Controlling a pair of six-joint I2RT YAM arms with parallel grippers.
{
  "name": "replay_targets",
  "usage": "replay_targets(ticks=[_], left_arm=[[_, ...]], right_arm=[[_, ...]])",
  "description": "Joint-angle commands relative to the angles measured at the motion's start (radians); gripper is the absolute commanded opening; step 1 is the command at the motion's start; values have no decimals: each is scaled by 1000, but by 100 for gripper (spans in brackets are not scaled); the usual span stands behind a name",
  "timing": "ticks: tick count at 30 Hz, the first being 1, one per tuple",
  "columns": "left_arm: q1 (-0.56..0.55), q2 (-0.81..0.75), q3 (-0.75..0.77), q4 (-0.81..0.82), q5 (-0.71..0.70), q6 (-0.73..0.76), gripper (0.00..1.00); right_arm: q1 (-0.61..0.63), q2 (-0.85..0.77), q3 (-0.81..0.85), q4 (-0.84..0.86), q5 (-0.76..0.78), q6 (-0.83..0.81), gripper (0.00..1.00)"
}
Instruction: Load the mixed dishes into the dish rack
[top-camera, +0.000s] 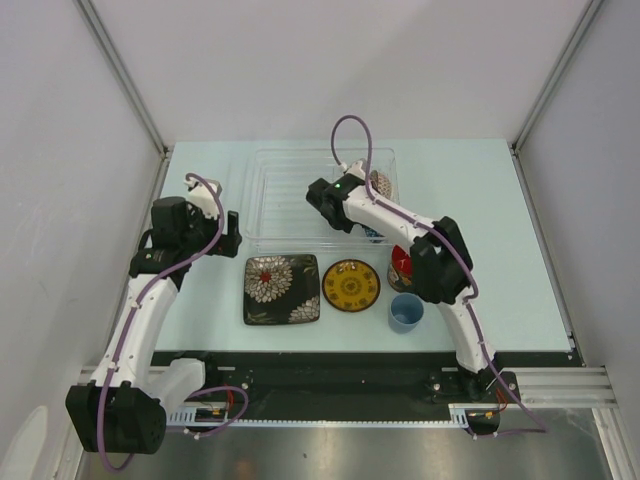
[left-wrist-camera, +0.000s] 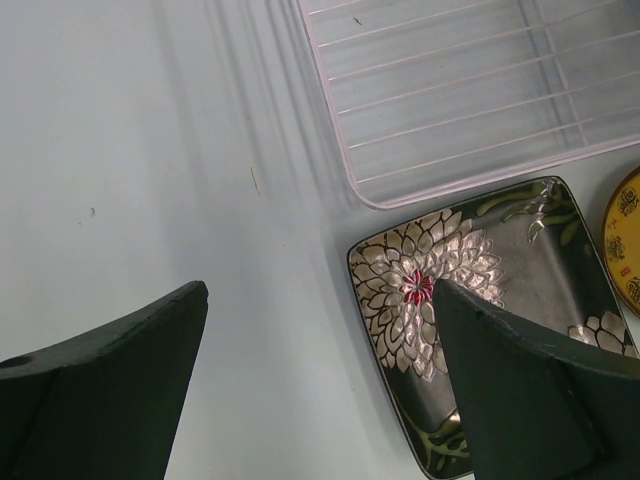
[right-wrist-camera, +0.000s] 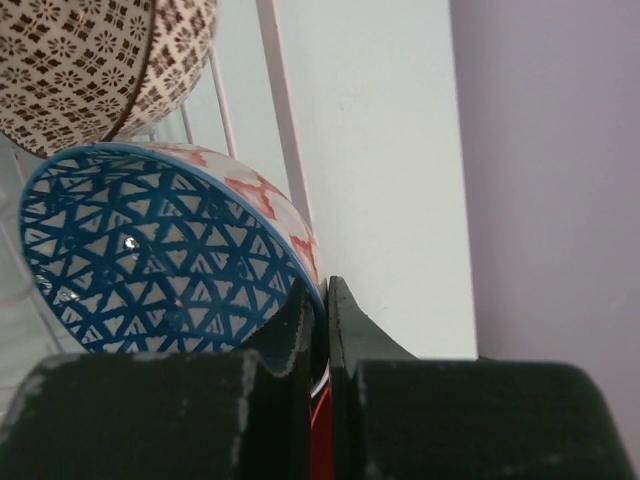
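Note:
I should open my right gripper now. The blue patterned bowl stands just inside the dish rack's side bar, so the bowl would rest there.
The clear dish rack stands at the back middle and also shows in the left wrist view. My right gripper reaches into its right end and is shut on the rim of the blue patterned bowl, which is tipped on its side next to the beige patterned bowl. My left gripper is open and empty over bare table, left of the black floral plate. The yellow saucer, the red-inside mug and the light-blue cup sit in front of the rack.
The right arm's forearm crosses over the rack's front right corner and the mug. Grey walls enclose the table on the left, back and right. A metal rail runs along the near edge.

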Motion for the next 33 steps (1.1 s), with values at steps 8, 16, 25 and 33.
replay_targets(ticks=[8, 16, 25, 33], left_arm=[[9, -2, -8, 38, -8, 8, 100], [9, -2, -10, 35, -11, 5, 100], [9, -17, -10, 19, -32, 14, 100], [19, -52, -28, -49, -24, 154, 99]], right_arm=[[38, 97, 128, -80, 22, -1, 8], [54, 33, 161, -70, -58, -27, 37], [116, -61, 279, -169, -79, 4, 45], [220, -547, -200, 269, -679, -59, 46]])
